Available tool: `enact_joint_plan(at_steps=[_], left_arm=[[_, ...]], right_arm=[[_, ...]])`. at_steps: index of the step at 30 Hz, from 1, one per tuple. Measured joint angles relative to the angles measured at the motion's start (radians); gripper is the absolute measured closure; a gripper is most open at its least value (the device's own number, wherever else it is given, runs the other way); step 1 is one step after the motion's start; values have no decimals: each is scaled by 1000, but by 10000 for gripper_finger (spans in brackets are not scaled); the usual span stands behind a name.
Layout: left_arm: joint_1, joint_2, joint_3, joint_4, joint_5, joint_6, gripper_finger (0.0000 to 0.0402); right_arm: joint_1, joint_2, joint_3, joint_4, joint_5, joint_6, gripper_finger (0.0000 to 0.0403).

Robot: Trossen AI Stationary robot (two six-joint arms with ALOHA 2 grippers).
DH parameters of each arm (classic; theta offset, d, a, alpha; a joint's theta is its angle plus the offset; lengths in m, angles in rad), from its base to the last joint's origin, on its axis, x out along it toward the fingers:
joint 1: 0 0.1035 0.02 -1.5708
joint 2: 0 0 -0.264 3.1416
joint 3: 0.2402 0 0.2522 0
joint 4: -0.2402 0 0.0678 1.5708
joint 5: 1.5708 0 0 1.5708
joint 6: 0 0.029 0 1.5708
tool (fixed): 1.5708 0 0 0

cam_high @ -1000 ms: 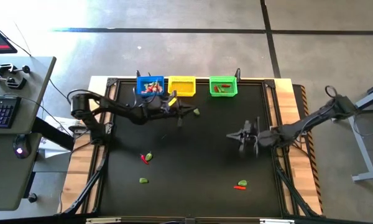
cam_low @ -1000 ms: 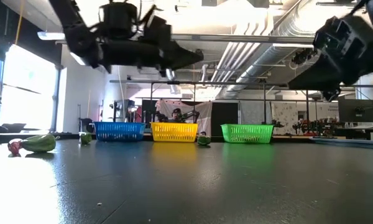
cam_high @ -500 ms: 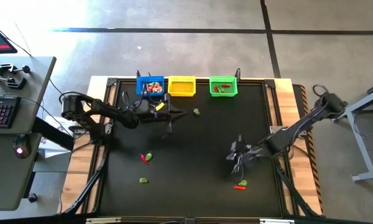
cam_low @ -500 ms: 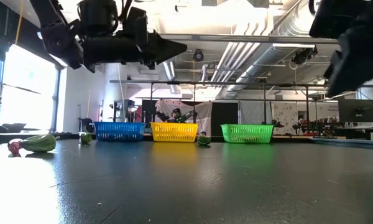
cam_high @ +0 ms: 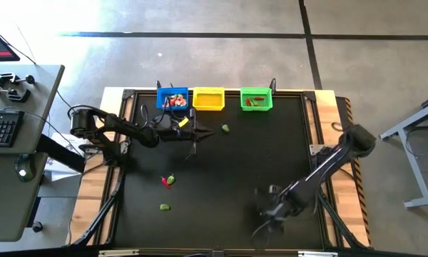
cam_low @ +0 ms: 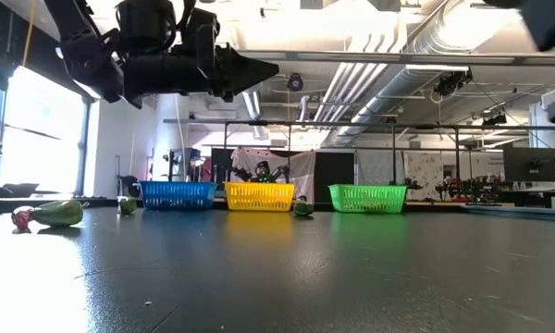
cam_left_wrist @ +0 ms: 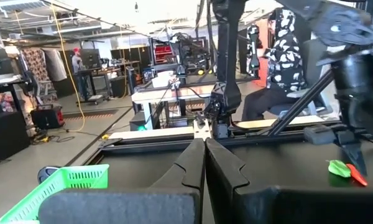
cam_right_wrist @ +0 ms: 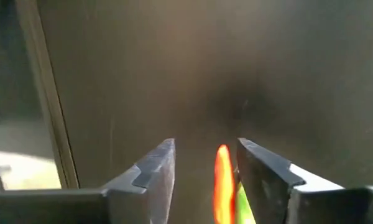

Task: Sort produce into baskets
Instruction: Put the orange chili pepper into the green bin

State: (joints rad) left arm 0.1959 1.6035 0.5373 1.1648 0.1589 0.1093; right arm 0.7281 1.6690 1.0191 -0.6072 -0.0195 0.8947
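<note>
I should next grab the chili by its middle with my right gripper, so that the orange-red chili can be sorted into the green basket.
Three baskets stand in a row at the table's far edge: blue, yellow and green. My left gripper hovers level just in front of the yellow one. It is shut and holds nothing. My right gripper points down near the table's front right. It is open, with its fingers on either side of an orange chili pepper lying on the table beside a separate green piece. More produce lies loose: a green piece, a red piece beside a green one, and another green piece.
The blue basket holds several red and pale pieces, and the green basket a couple of red ones. A raised frame edges the black tabletop. The middle of the table lies bare between the two arms. A desk with a keyboard stands to the left.
My right gripper has swept from the table's middle right toward the near edge, tipped from nearly level to pointing down, and opened over the orange chili pepper beside the green piece. My left gripper has drawn back a little toward the table's left, still shut.
</note>
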Motion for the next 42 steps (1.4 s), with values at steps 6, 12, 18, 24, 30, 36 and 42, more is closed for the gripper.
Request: enact_joint_plan(at_steps=[6, 12, 18, 24, 30, 36, 42], left_arm=[[0, 0, 0, -7, 0, 0, 401], [0, 1, 0, -28, -7, 0, 401], [0, -3, 0, -64, -7, -12, 401], [14, -103, -79, -62, -5, -19, 401], [29, -267, -178, -129, -6, 0, 401], [33, -394, -225, -218, -8, 0, 401], [33, -463, -225, -321, -8, 5, 401]], right_arm=[[21, 125, 104, -138, -16, -58, 248], [21, 177, 113, -153, -38, -69, 284], [17, 177, 114, -169, -52, -124, 372], [-37, 103, 113, -200, 92, -227, 394], [-216, 35, 112, -198, 351, -473, 399], [-477, 31, 111, -43, 357, -774, 401], [-734, 31, 111, 155, 240, -998, 402]])
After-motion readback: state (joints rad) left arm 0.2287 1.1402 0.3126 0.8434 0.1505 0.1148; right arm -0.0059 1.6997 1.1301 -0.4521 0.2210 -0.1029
